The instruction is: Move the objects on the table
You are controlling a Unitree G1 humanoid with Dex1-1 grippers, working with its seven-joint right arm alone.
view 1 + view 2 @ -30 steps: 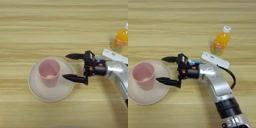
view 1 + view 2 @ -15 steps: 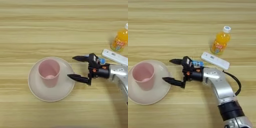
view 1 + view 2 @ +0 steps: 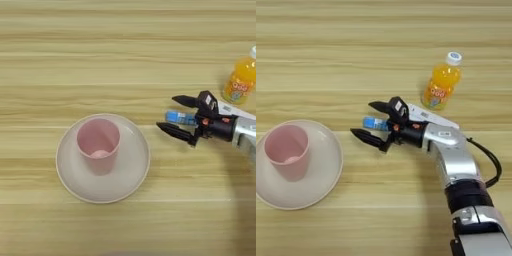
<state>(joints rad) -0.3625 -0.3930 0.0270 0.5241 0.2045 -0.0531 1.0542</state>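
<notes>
I need to lower my right gripper before it closes on the blue tube (image 3: 180,118). My fingers are high above the tube and would miss it if they closed now.
A pale pink cup (image 3: 98,145) stands upright on the round pink plate (image 3: 135,170) at the lower left. My right gripper (image 3: 166,112) reaches in from the right, just right of the plate, with its two black fingers spread open and pointing left. A small blue tube (image 3: 180,118) lies on the table between those fingers, close to their base, and neither finger is closed on it. The right eye view shows the same tube (image 3: 375,123) inside the open gripper (image 3: 361,119). An orange-juice bottle (image 3: 440,85) with a white cap stands upright behind the gripper.
A flat white device (image 3: 428,115) lies on the table between the bottle and my wrist, partly hidden by the gripper. My silver forearm (image 3: 456,165) runs down to the lower right corner, with a black cable beside it.
The gripper has drawn back to the right, away from the plate's edge, staying open. The blue tube now shows between its fingers. Cup and plate have not moved.
</notes>
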